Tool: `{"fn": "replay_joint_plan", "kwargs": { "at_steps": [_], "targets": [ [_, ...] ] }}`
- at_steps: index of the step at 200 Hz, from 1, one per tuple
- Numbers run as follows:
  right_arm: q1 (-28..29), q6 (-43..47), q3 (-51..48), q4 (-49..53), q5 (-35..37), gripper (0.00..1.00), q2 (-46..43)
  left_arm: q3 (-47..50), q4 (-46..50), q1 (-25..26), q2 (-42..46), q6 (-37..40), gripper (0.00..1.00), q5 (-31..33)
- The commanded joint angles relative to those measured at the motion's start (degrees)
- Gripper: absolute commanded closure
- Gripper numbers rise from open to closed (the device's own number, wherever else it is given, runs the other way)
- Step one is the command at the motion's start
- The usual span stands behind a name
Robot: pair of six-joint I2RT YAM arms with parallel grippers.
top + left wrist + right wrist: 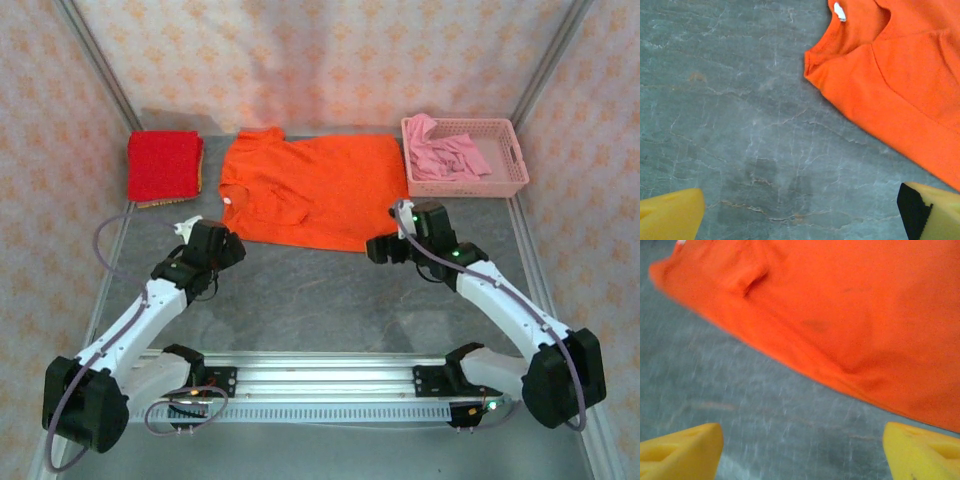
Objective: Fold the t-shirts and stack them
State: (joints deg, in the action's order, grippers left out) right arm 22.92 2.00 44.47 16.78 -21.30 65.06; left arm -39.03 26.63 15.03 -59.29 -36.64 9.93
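My left gripper takes hold of the orange t-shirt's near sleeve by its turned-in end (302, 212) (949, 52) next, to draw the sleeve out flat for folding.
The orange t-shirt (310, 190) lies flat at the back middle of the table, neck and white tag (228, 198) to the left. A red t-shirt (164, 165) sits folded into a square at the back left. My left gripper (212, 243) hovers just off the orange shirt's near left corner. In the left wrist view this gripper (800, 215) is open over bare table, with the shirt's collar (855, 30) up to the right. My right gripper (385, 247) is at the shirt's near right corner. It (802, 452) stands open too, the shirt's hem (840, 375) just beyond its yellow fingers (680, 452).
A pink lattice basket (500, 185) with crumpled pink cloth (445, 152) stands at the back right, close to the orange shirt's right edge. Patterned walls close in the back and sides. Grey table (320, 300) lies between the arms and the shirt.
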Motion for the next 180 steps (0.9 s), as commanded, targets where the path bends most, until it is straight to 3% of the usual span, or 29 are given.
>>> {"fn": "replay_joint_plan", "kwargs": {
  "at_steps": [1, 36, 67, 126, 180],
  "targets": [
    [-0.6, -13.0, 1.5, -5.0, 9.7, 0.18, 4.0, -4.8, -0.2, 0.4, -6.2, -1.5, 0.0, 3.4],
    [-0.5, -21.3, 6.4, -5.3, 8.1, 0.2, 14.5, -16.0, -1.1, 0.3, -20.6, -0.8, 0.04, 4.4],
    [0.1, -22.9, 7.8, -8.4, 5.4, 0.22, 18.5, -31.2, 3.5, 0.4, -35.1, -2.0, 0.12, 6.7],
    [0.2, -21.4, 6.1, -5.0, 6.7, 0.22, 15.9, -63.2, 19.6, 1.0, -61.9, -7.0, 0.25, 5.0],
    [0.2, -20.6, 3.4, -3.5, 7.5, 0.22, 12.7, -80.9, 26.5, 1.4, -75.8, -8.5, 0.39, 3.7]
  ]
}}
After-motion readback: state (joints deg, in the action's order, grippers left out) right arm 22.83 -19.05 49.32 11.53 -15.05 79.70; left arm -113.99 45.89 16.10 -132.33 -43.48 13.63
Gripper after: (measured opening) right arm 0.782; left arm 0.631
